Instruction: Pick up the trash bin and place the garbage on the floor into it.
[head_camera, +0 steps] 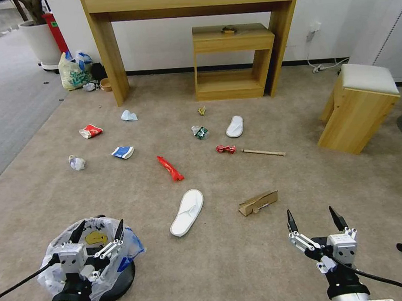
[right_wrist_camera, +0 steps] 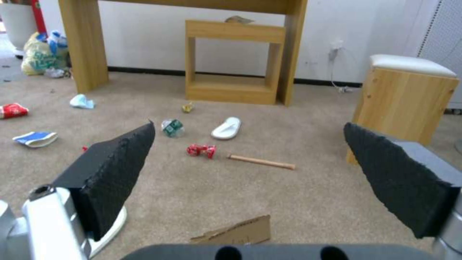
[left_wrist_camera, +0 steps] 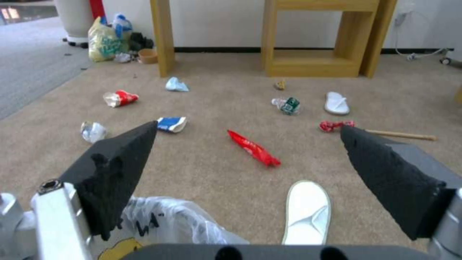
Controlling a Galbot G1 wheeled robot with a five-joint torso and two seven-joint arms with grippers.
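Observation:
I will grab the trash bin with my left gripper by its thin bag-covered rim point(head_camera: 53, 246) next, because the trash bin's round opening point(head_camera: 97, 238) is wider than my open fingers.
The trash bin point(head_camera: 120, 281), black with a clear printed bag point(left_wrist_camera: 168, 220), stands on the carpet at my near left. My left gripper point(head_camera: 100, 225) hovers open just above its rim, holding nothing. My right gripper point(head_camera: 311, 212) is open over bare carpet at the near right. Garbage lies scattered ahead: a white slipper point(head_camera: 187, 212), a red wrapper point(head_camera: 170, 168), brown cardboard point(head_camera: 258, 203), a stick point(head_camera: 263, 152), a crushed red can point(head_camera: 225, 148), a bottle point(head_camera: 200, 132), a second slipper point(head_camera: 234, 126), a blue carton point(head_camera: 123, 152), a red carton point(head_camera: 90, 130) and crumpled tissues point(head_camera: 77, 163).
A tall wooden console table point(head_camera: 107, 60) and a low wooden shelf point(head_camera: 230, 43) stand against the far wall. A padded wooden stool point(head_camera: 358, 107) sits at the right. A yellowish shopping bag point(head_camera: 74, 72) and a plant pot point(head_camera: 42, 42) are at the far left.

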